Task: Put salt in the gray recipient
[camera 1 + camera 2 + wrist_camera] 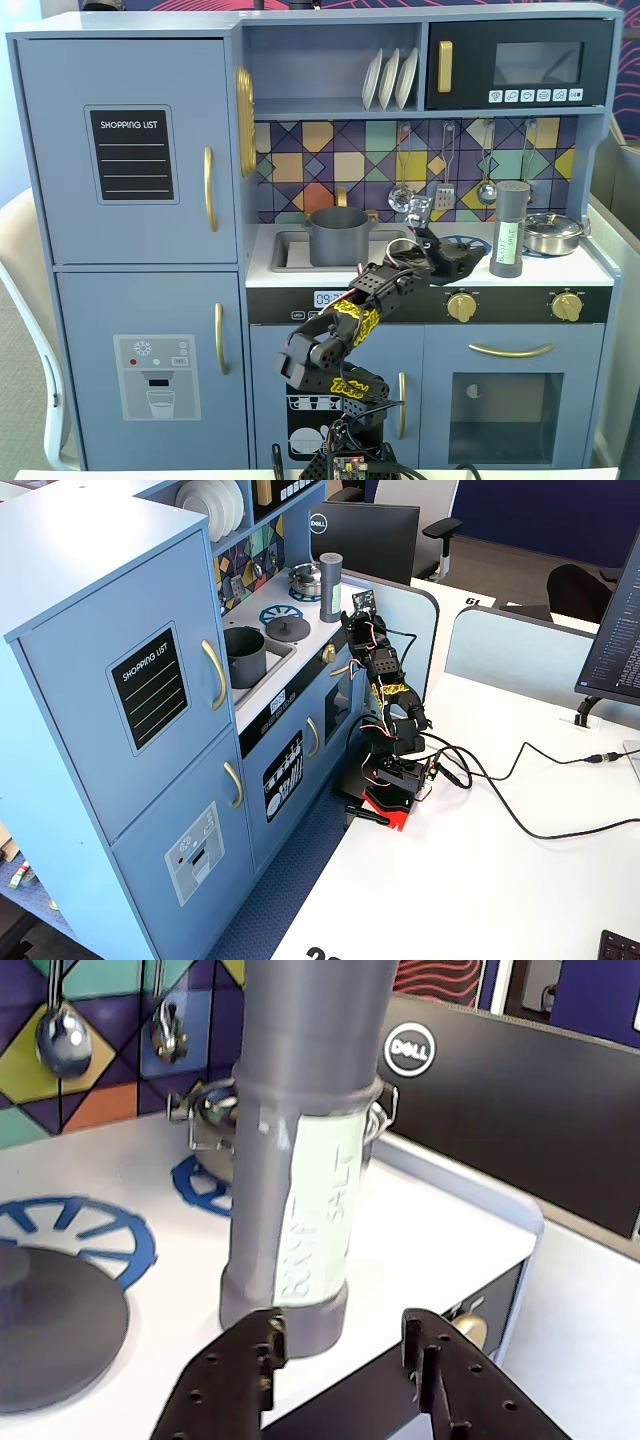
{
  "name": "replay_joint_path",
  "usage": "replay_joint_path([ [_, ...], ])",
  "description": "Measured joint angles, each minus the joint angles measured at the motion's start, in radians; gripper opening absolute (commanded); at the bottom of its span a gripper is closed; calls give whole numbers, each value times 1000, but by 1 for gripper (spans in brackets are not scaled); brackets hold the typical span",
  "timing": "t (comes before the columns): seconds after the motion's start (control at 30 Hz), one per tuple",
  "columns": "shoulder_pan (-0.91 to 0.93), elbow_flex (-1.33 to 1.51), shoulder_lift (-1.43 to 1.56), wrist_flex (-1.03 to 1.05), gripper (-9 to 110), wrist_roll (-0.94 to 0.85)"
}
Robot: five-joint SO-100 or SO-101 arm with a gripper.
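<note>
My gripper should next hold the salt by its labelled middle (pixel 508 233) to keep it balanced. The salt is tall and slim and stands on its narrow base (pixel 506 269).
The salt (pixel 510 230) is a tall slim gray shaker with a pale green label. It stands upright on the white stove top, right of the sink. The gray recipient (pixel 337 235), a matte pot, sits in the sink. My gripper (pixel 470 257) hovers over the counter just left of the shaker in this fixed view. In the wrist view the salt (pixel 295 1160) fills the centre, and my gripper (pixel 340 1338) is open just in front of its base, with nothing between the fingers. In another fixed view the salt (pixel 331 587), the recipient (pixel 245 655) and the gripper (pixel 358 605) all show.
A shiny steel pan (pixel 552 233) sits right behind the shaker. A flat gray lid (pixel 50 1330) lies on the blue burner ring to the left. Utensils (pixel 486 190) hang on the tiled back wall. A Dell monitor (pixel 500 1090) stands beyond the counter's end.
</note>
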Motion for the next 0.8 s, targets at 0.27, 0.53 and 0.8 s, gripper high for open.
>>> replay_joint_path([
  [0.27, -2, -35, -114, -121, 36, 18],
  [0.53, 5, -75, -275, -302, 46, 118],
  [0.8, 35, -184, -457, -371, 53, 146],
])
